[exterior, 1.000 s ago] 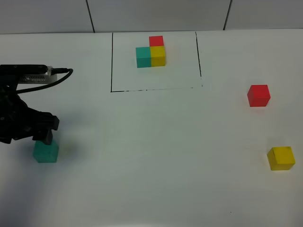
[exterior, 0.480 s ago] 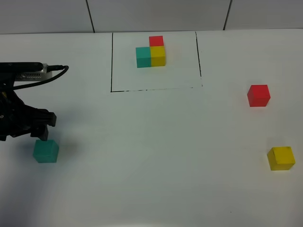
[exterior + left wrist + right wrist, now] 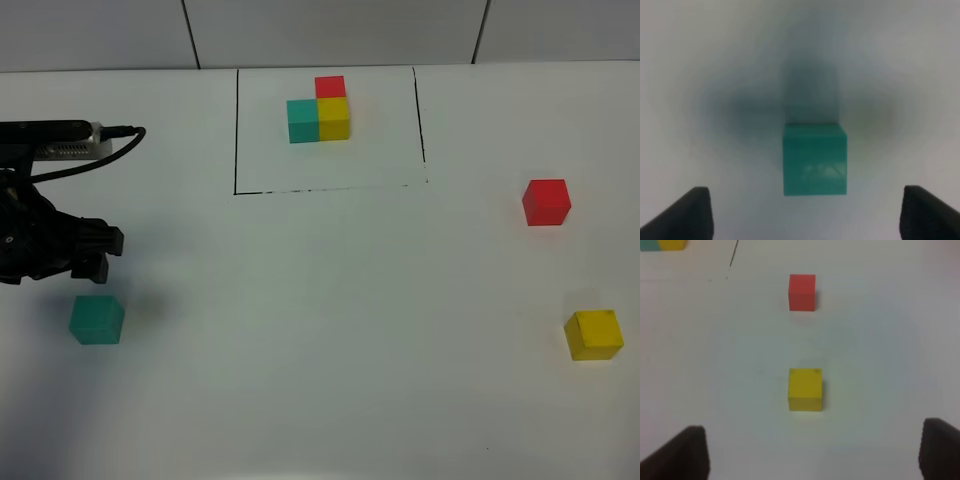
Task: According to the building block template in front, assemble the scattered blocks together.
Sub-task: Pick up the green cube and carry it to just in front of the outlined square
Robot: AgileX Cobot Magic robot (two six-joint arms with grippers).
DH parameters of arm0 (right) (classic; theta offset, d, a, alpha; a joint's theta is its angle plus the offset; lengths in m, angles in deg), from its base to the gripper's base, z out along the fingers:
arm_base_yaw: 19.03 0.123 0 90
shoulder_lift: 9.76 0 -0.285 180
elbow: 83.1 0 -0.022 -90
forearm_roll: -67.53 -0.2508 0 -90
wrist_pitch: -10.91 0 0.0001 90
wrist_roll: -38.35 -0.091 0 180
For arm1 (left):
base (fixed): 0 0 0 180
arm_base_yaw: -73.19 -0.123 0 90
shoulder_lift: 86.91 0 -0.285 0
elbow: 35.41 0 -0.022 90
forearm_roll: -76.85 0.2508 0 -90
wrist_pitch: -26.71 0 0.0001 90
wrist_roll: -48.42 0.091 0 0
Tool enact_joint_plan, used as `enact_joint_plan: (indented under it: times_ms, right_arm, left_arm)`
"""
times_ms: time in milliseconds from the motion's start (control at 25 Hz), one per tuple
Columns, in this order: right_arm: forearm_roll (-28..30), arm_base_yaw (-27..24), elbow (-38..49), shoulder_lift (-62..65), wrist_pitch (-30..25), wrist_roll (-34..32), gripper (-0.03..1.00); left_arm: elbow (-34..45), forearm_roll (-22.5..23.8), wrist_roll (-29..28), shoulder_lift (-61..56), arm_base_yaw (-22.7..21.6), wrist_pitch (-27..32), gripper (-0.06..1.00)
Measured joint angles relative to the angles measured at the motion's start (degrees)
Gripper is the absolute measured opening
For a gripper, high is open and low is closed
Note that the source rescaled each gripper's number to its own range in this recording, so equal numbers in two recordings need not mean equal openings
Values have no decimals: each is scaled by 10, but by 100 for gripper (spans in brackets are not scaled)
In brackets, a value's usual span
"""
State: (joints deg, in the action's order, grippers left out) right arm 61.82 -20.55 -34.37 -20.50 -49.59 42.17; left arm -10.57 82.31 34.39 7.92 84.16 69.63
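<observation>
I should next grab the scattered teal cube by its opposite sides with my left gripper, and that will let me start copying the template.
The building block template, teal and yellow in a row with red behind yellow, sits inside a black drawn rectangle at the back. The scattered teal cube lies at the front left. My left gripper hangs just behind and above it, open and empty. In the left wrist view the teal cube lies ahead of the gripper, between its spread fingertips. The scattered red cube and yellow cube lie at the right. My right gripper is open, short of the yellow cube and red cube.
A white table carries everything. A grey tiled wall runs along its back edge. The left arm's cable loops over the table at the far left. A corner of the template shows in the right wrist view.
My left gripper has drawn back a little from the teal cube. The teal cube stays where it was. The red and yellow cubes have not moved.
</observation>
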Motion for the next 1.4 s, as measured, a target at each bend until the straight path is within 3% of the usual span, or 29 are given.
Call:
enact_joint_plan:
  times_ms: [1200,1280,1400]
  right_arm:
    - [-1,0,0,0,0,-1,72]
    - [-1,0,0,0,0,-1,72]
    - [-1,0,0,0,0,-1,72]
  left_arm:
    - [0,-32,-1,172,0,-58,80]
    - [0,-33,-1,173,0,-61,75]
    - [0,-33,-1,173,0,-61,54]
